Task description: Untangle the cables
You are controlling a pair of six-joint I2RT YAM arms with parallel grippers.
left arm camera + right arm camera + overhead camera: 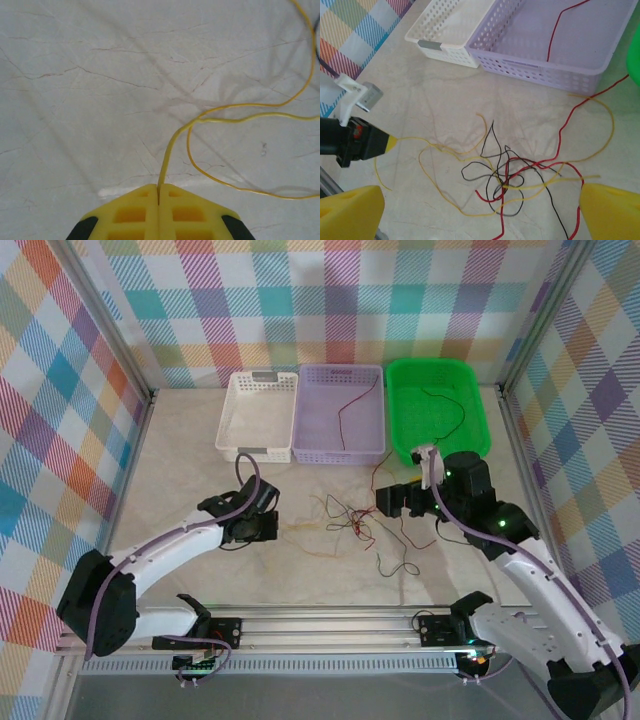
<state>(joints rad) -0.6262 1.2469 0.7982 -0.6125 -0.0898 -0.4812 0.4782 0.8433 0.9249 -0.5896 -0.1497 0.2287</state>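
Note:
The tangle will next be gripped by its bunched middle [358, 521] [505, 181] with my right gripper. This will anchor it so my left gripper can pull the yellow cable free.
A tangle of thin red, yellow and black cables [345, 520] lies mid-table, and the right wrist view looks at a slant on this tangle [520, 170]. My left gripper [262, 527] is at the tangle's left side, shut on the end of a yellow cable [170, 150] that runs out from between its closed fingertips [159, 192]. The right gripper [395, 502] hovers over the tangle's right side, open, with its yellow fingers [350, 210] wide apart and nothing between them. Its camera also catches the left gripper [365, 142] pinching the yellow cable.
Three baskets stand at the back: a white basket [232, 410], a lilac basket [300, 420] holding a red cable [345, 410], and a green basket [480, 410] holding a dark cable [450, 410]. A loose black cable [395, 565] lies nearer the front.

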